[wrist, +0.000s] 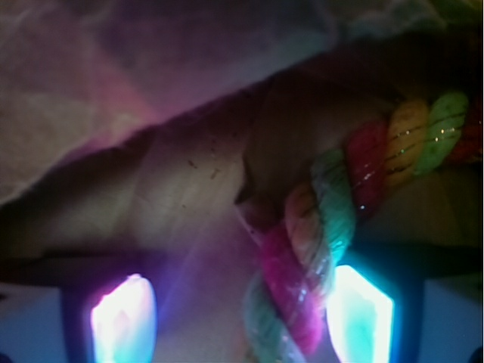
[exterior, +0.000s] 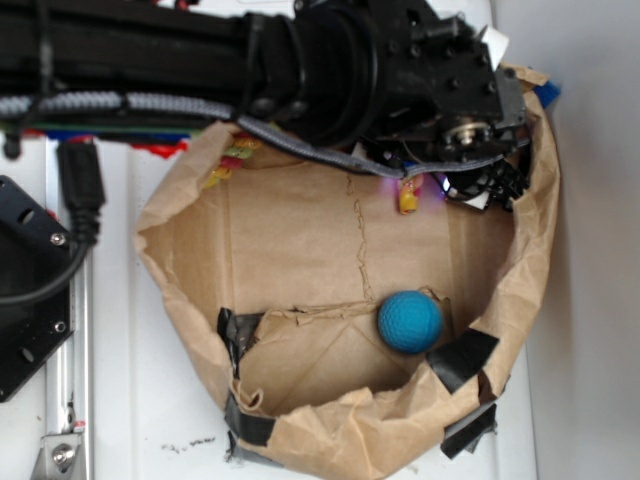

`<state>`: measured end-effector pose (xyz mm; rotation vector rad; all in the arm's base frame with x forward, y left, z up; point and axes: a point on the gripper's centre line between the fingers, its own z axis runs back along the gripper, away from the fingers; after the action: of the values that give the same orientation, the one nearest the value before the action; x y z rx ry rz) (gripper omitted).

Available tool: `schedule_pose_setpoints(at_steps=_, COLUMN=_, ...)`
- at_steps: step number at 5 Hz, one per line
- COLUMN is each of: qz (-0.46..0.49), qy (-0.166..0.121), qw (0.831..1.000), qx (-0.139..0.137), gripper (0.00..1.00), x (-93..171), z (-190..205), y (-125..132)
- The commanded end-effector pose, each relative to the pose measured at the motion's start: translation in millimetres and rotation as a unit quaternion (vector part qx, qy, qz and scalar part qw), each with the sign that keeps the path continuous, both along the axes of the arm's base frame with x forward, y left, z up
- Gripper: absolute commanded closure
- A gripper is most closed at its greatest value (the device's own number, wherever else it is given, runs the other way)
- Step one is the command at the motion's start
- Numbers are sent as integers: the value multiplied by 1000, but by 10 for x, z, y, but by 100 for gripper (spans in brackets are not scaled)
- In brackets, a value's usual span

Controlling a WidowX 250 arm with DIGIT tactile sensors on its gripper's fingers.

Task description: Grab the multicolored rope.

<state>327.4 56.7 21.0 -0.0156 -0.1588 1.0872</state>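
Observation:
My gripper grabs the multicolored rope next, by its twisted part beside its yellow end.
The multicolored rope (wrist: 333, 219) is a thick twist of red, yellow and pale green strands. In the wrist view it curves down from the upper right and passes between my fingers, close against the right fingertip (wrist: 361, 314) and well clear of the left one (wrist: 125, 324). My gripper (wrist: 242, 318) is open, with a wide gap around the rope. In the exterior view the gripper (exterior: 418, 183) reaches down at the back wall of a brown paper bag (exterior: 190, 215). Only a yellow bit of rope (exterior: 407, 199) shows under it, and another piece (exterior: 232, 160) shows at the bag's back left rim.
A teal dimpled ball (exterior: 409, 321) lies on the bag's floor toward the front right. The crumpled, black-taped bag walls (exterior: 340, 430) surround the space. The black arm (exterior: 200, 50) spans the top, and a black base with cable (exterior: 40, 280) sits at left.

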Motion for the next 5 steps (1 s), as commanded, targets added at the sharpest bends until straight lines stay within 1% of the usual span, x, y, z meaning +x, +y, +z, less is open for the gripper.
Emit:
schedule_pose_setpoints(at_steps=1, qz=8, qy=-22, qw=1000, qx=8, gripper=100, x=-66, z=25, y=7)
schedule_pose_setpoints(at_steps=3, qz=6, qy=-37, qw=999, qx=10, gripper=100, x=-68, z=66, y=20)
schedule_pose_setpoints(at_steps=4, qz=5, qy=-41, qw=999, qx=4, gripper=100, x=-70, z=93, y=31)
schedule_pose_setpoints(at_steps=5, qz=-20, qy=-21, qw=999, qx=-41, gripper=100, x=-144, z=316, y=-46)
